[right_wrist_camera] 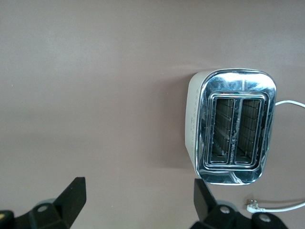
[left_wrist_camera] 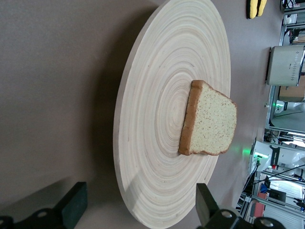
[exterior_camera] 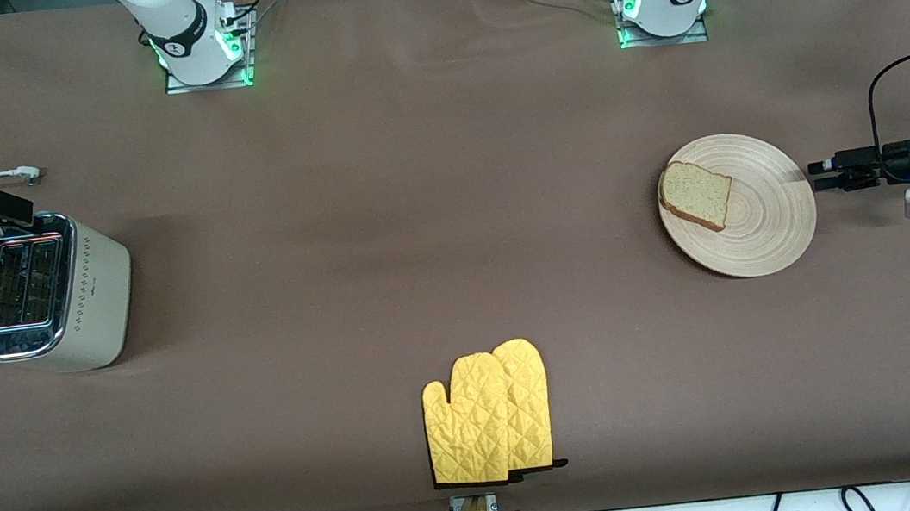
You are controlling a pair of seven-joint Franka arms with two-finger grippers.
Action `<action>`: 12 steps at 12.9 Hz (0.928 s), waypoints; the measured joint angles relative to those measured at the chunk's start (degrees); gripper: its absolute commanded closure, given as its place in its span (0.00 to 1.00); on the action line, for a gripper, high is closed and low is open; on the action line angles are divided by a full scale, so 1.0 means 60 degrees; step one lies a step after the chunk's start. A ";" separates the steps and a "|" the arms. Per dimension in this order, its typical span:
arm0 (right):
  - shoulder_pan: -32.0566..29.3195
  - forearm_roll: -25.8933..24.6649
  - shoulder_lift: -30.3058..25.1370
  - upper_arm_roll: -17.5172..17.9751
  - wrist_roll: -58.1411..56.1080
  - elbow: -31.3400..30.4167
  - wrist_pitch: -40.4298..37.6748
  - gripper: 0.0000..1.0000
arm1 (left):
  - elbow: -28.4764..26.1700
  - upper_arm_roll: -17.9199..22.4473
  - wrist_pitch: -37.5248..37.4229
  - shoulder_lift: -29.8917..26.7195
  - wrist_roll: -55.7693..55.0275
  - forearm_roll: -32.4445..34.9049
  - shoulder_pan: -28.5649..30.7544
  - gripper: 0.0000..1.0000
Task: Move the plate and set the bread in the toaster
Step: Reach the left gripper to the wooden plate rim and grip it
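My left gripper grabs the pale wooden plate by its rim [exterior_camera: 811, 197] next. Then the plate and bread move beside the toaster [exterior_camera: 47, 292].
The pale wooden plate [exterior_camera: 772, 221] lies toward the left arm's end of the table. The bread [exterior_camera: 697, 194] rests flat on it, on the side toward the toaster. My left gripper [exterior_camera: 820, 176] is low at the plate's rim, open, pointing at the plate. In the left wrist view the plate's rim [left_wrist_camera: 143, 191] shows between the left gripper's [left_wrist_camera: 140, 202] spread fingers, with the bread [left_wrist_camera: 209, 121] past them. The cream toaster [exterior_camera: 47, 292] stands toward the right arm's end. My right gripper [exterior_camera: 11, 207] hovers open over its end nearest the bases. In the right wrist view the right gripper [right_wrist_camera: 138, 196] holds nothing, and the toaster's slots [right_wrist_camera: 237, 131] are empty.
A pair of yellow oven mitts [exterior_camera: 487, 412] lies near the table's front edge, in the middle. The toaster's white cord and plug [exterior_camera: 20, 174] lie on the table toward the bases; the plug [right_wrist_camera: 252, 206] also shows in the right wrist view.
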 measured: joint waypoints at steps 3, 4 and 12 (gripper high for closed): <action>0.0000 0.0000 0.0021 0.0000 0.0000 0.0004 0.0004 0.00 | 0.0002 0.0000 -0.0033 0.0059 -0.0367 -0.0456 0.0002 0.00; 0.0000 0.0000 0.0020 0.0000 0.0000 0.0007 0.0004 0.00 | 0.0002 0.0000 -0.0036 0.0099 -0.0400 -0.0567 0.0002 0.00; -0.0042 0.0000 0.0021 -0.0095 0.0005 0.0029 0.0006 0.00 | 0.0001 -0.0056 -0.0083 0.0223 -0.0973 -0.0810 -0.0034 0.02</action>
